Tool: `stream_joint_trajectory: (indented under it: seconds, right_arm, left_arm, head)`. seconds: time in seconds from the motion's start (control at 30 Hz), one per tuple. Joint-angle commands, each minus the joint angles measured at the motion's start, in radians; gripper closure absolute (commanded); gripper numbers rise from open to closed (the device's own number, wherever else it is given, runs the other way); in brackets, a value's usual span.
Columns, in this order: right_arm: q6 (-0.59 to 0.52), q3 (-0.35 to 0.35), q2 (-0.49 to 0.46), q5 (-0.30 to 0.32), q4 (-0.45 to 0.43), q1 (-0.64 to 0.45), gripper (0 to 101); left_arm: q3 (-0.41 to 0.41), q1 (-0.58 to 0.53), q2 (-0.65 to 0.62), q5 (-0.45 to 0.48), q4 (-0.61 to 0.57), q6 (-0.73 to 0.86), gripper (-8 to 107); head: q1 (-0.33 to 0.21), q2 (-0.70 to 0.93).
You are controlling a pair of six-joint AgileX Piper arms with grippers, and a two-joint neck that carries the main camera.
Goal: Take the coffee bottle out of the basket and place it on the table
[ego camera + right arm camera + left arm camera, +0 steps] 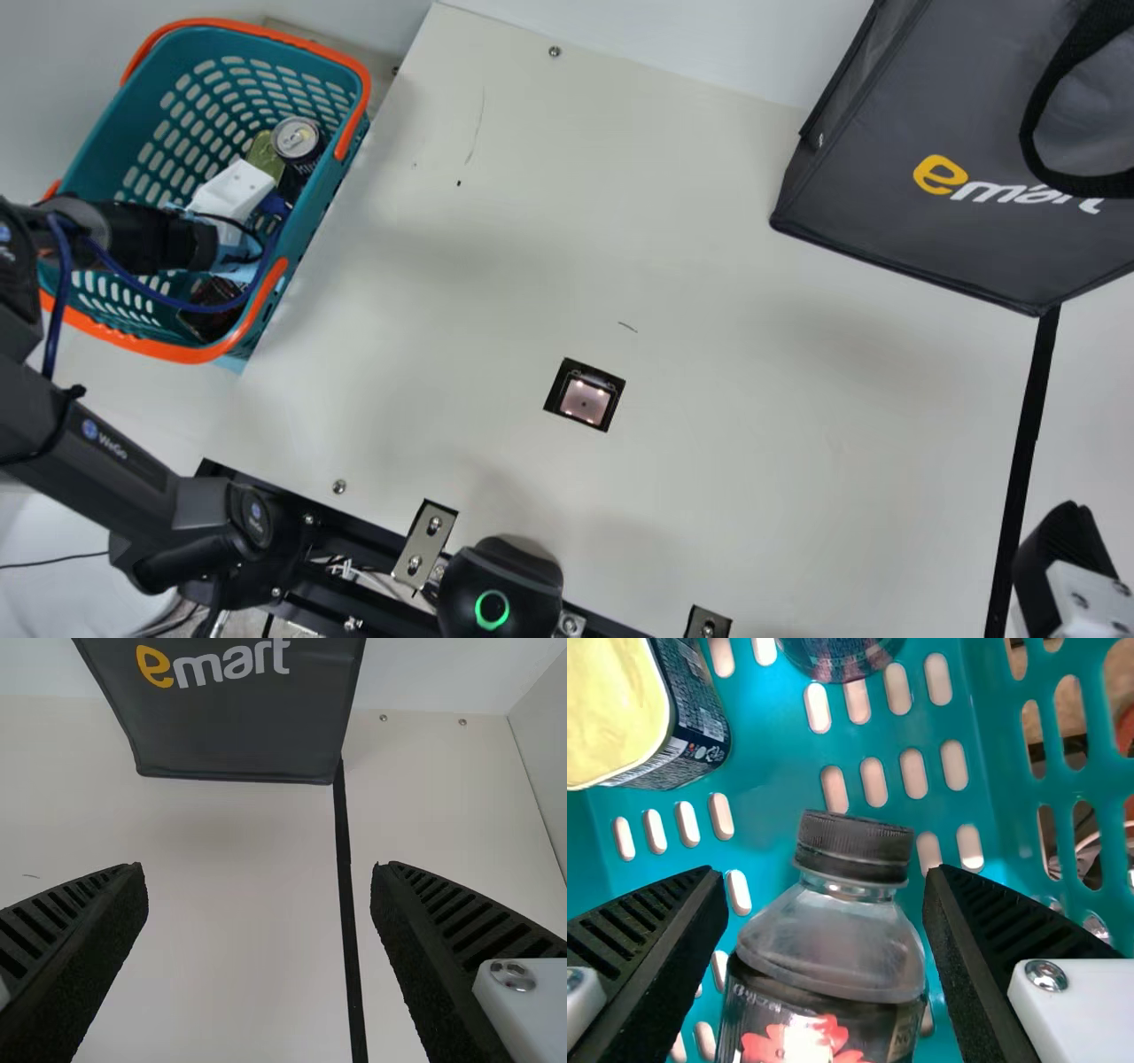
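The coffee bottle's clear shoulders slope outward, but the sides of its black cap (pixel 855 848) stand straight. My left gripper will next pick up the bottle by that cap.
My left gripper (pixel 232 190) is down inside the teal basket (pixel 310 235), its fingertips hidden in the main view. In the left wrist view the left gripper (pixel 826 895) is open, with the coffee bottle (pixel 833 948) between its two fingers and a gap visible beside the bottle's shoulders. The bottle has a black cap, a clear neck and a dark label with a red flower. At the lower right of the main view is my right gripper (pixel 1059 549); in the right wrist view the right gripper (pixel 259 873) stands open over bare table.
Inside the basket are a can (pixel 297 139) and a yellow-topped tin (pixel 620 709). A dark grey bag (pixel 886 195) stands at the table's back right. A small black-framed square (pixel 585 395) lies mid-table (pixel 709 443); a black strip (pixel 1028 443) runs along the right.
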Motion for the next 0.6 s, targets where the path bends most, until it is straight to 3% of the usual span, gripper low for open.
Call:
stream_joint_trajectory:
  seconds: [0.0,0.23,0.57]
  right_arm:
    - [0.0,0.0,0.0,0.0,0.0,0.0,10]
    - [0.0,0.0,0.0,0.0,0.0,0.0,10]
    - [0.0,0.0,0.0,0.0,0.0,0.0,10]
  left_arm:
    - [-0.004,0.0,0.007,-0.003,-0.017,0.015,9]
    - [-0.023,-0.001,0.037,-0.009,-0.079,0.075,9]
    - [-0.04,-0.005,0.044,0.007,-0.153,0.129,76]
  head:
    - [-0.026,0.002]
    - [-0.026,0.002]
    - [-0.026,0.002]
